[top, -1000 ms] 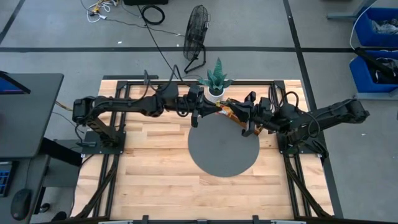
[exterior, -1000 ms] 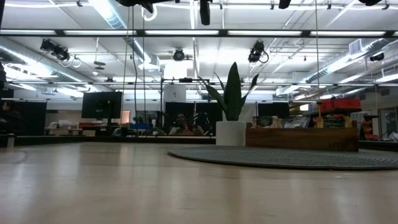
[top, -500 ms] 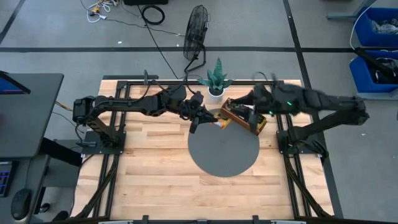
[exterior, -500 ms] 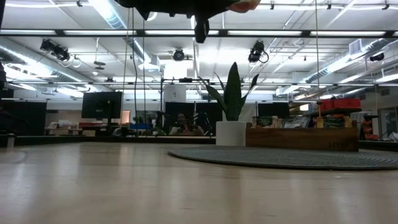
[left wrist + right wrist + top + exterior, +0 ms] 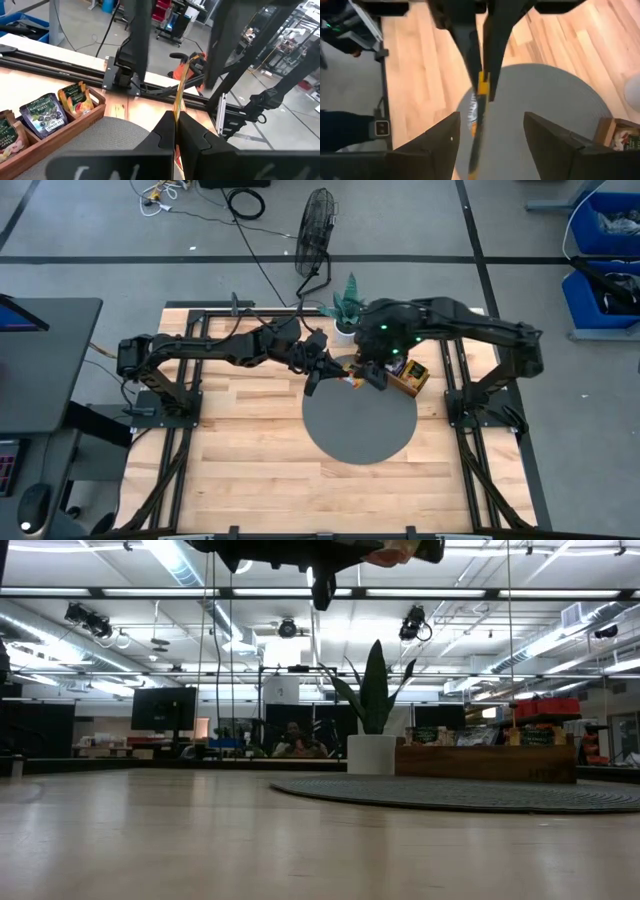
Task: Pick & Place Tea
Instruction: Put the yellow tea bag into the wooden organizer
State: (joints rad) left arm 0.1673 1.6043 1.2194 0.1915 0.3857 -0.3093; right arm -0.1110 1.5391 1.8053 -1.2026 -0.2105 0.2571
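I need to grab the tea sachet with my right gripper by its loose end (image 5: 357, 383) opposite the yellow band, so that I can set the sachet in the wooden tray (image 5: 410, 377).
My left gripper (image 5: 325, 373) reaches in from the table's left and is shut on an orange-yellow tea sachet (image 5: 350, 378) above the far edge of the round grey mat (image 5: 360, 420). The left wrist view shows the sachet edge-on (image 5: 181, 85). My right gripper (image 5: 372, 375) hangs open just to the right of the sachet. In its wrist view (image 5: 490, 145) its two fingers stand wide on either side of the sachet (image 5: 480, 90) without touching it. The long wooden tray (image 5: 410, 377), partly under the right arm, holds more sachets (image 5: 47, 114) standing in its compartments. My left gripper pinches the sachet between its two fingers at one edge (image 5: 177, 114). The fingers come nearly level from the table's left. The rest of the sachet sticks out past the fingertips, standing on edge, lifted clear above the mat.
A potted plant (image 5: 346, 305) in a white pot stands at the far edge, just behind both grippers. The tray's near wall (image 5: 75, 120) borders the mat. The wooden table top (image 5: 250, 450) lies bare toward the near edge. Black frame rails (image 5: 185, 430) run along both sides.
My right arm has swung up and over from the table's right side toward the left gripper, and its open gripper now hangs beside the sachet. My left gripper has moved slightly toward the near edge, away from the plant, still shut on the sachet.
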